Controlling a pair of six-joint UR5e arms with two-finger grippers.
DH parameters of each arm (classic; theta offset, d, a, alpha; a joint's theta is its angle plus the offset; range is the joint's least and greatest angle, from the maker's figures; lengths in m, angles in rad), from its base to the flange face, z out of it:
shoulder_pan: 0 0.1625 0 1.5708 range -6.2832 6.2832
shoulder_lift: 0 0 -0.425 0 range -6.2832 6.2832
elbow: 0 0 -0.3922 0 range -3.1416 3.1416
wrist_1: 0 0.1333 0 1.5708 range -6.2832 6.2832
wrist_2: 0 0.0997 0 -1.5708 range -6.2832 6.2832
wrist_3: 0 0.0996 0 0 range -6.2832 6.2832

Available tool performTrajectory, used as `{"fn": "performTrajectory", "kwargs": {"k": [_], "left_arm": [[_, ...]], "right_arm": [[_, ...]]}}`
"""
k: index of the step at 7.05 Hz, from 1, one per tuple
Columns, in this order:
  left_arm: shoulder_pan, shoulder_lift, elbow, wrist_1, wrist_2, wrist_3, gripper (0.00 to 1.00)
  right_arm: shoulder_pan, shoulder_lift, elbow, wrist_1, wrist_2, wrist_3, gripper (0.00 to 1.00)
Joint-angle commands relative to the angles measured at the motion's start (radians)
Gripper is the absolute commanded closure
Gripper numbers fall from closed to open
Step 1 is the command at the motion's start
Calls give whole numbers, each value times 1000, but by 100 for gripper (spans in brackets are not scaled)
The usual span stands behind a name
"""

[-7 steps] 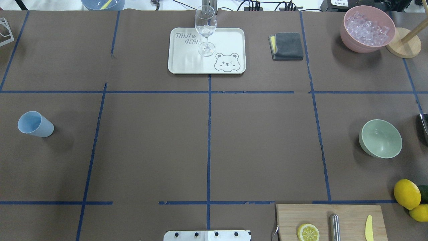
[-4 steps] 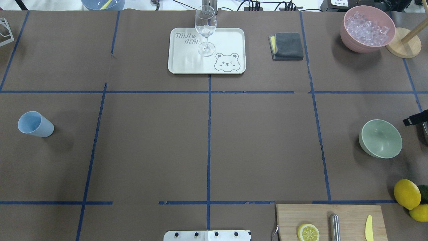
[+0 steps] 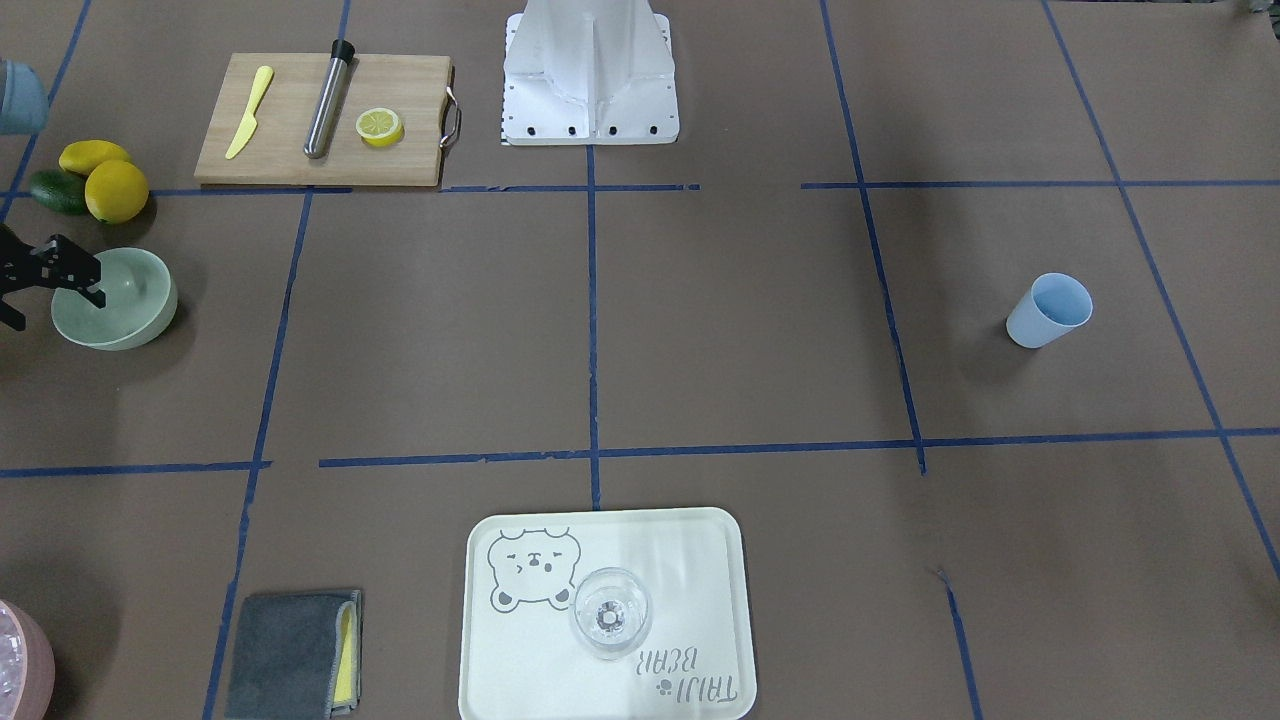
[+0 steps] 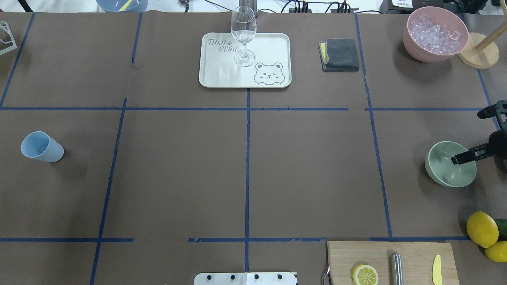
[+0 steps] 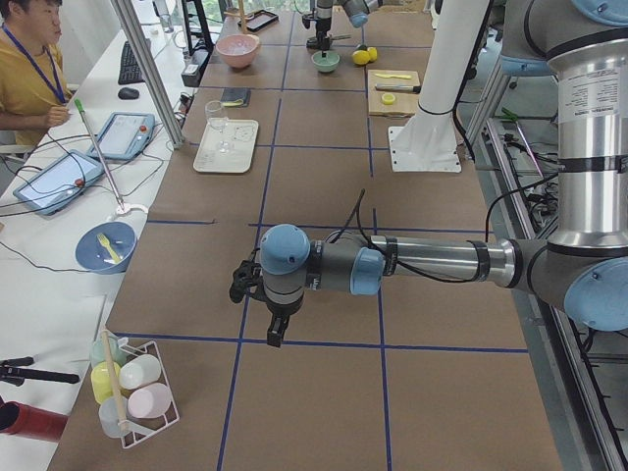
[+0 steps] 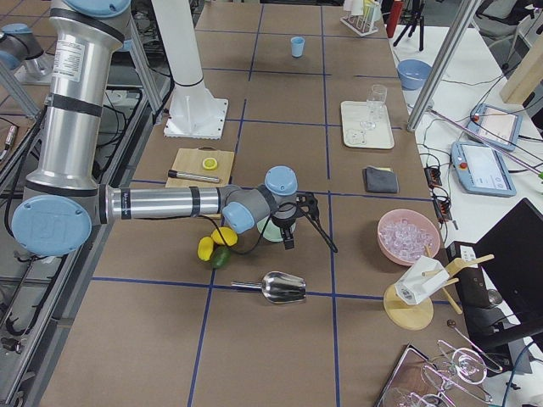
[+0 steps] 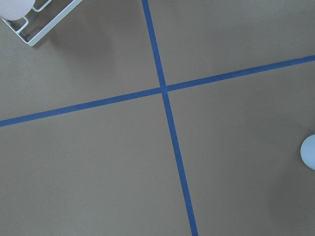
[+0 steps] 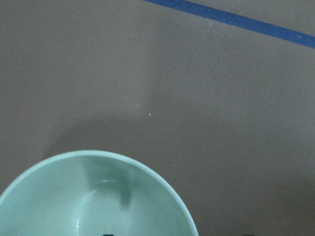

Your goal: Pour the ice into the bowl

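Observation:
My right gripper grabs the pale sage-green bowl's rim [image 3: 106, 252] next, to bring the bowl to where the ice [image 3: 10, 660] pours in.
The pale green bowl [image 4: 445, 176] stands empty at the table's right side, also in the front-facing view [image 3: 135, 310] and close below the right wrist camera [image 8: 98, 196]. The ice [image 4: 435, 32] lies heaped in a pink bowl [image 4: 416, 51] at the far right corner. My right gripper [image 4: 466, 137] hangs open and empty, with one finger [image 4: 463, 157] over the bowl's right rim and the other farther back. It shows at the front-facing view's left edge [image 3: 57, 308]. My left gripper [image 5: 257, 294] shows in the exterior left view, high over bare table; it is wide open and empty.
A light blue cup [image 4: 41, 147] stands far left. A tray [image 4: 222, 75] with a wine glass [image 4: 243, 35] and a grey cloth [image 4: 340, 54] are at the back. Lemons [image 4: 482, 228] and a cutting board [image 4: 412, 253] lie front right. A metal scoop [image 6: 282, 288] lies beside the bowl.
My right gripper has come in from the right edge. One second ago it was out of view; now one finger reaches over the green bowl's rim. Nothing else moved.

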Motion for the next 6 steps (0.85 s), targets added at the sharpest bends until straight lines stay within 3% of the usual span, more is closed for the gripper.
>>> {"fn": "performTrajectory", "kwargs": {"k": [1, 3, 6], "left_arm": [[1, 0, 0, 0, 0, 0, 0], [1, 0, 0, 0, 0, 0, 0], [1, 0, 0, 0, 0, 0, 0]], "right_arm": [[-18, -3, -2, 10, -23, 1, 100], [-16, -2, 9, 18, -14, 16, 100], [-19, 30, 107, 16, -14, 165, 100]]}}
